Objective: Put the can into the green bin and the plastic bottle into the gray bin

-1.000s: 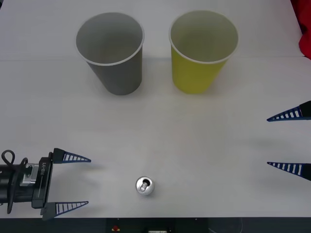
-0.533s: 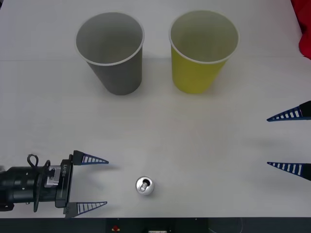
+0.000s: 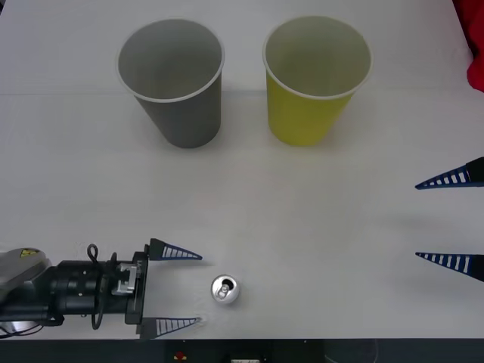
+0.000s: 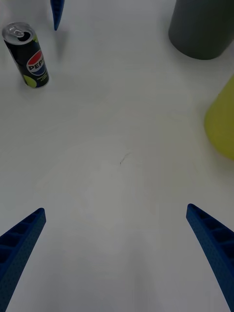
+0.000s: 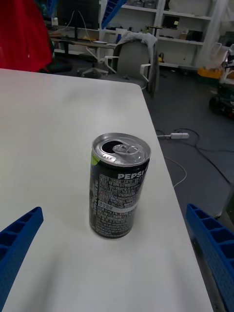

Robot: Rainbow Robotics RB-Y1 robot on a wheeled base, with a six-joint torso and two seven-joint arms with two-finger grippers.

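The can needs to go into the green bin (image 3: 315,79), so next my left gripper should grab it by its dark labeled body (image 3: 226,291) and drop it in there.
The can (image 3: 225,290) stands upright near the table's front edge, silver top up, with a dark label (image 5: 117,187); it also shows in the right wrist view (image 4: 27,54). My left gripper (image 3: 198,290) is open, low at the front left, its blue fingers pointing at the can and just short of it. The gray bin (image 3: 172,82) stands at the back left and the green bin (image 3: 315,79), a yellow cup, at the back right. My right gripper (image 3: 417,220) is open at the right edge, idle. The plastic bottle is out of view.
The white table's front edge (image 3: 302,339) runs just in front of the can. A red object (image 3: 476,64) sits at the far right edge. In the left wrist view, an office chair (image 5: 134,61) and shelves stand beyond the table.
My left arm has slid right along the front edge, bringing its open fingers from the far left close to the can. The can, both cups and the right gripper have not moved.
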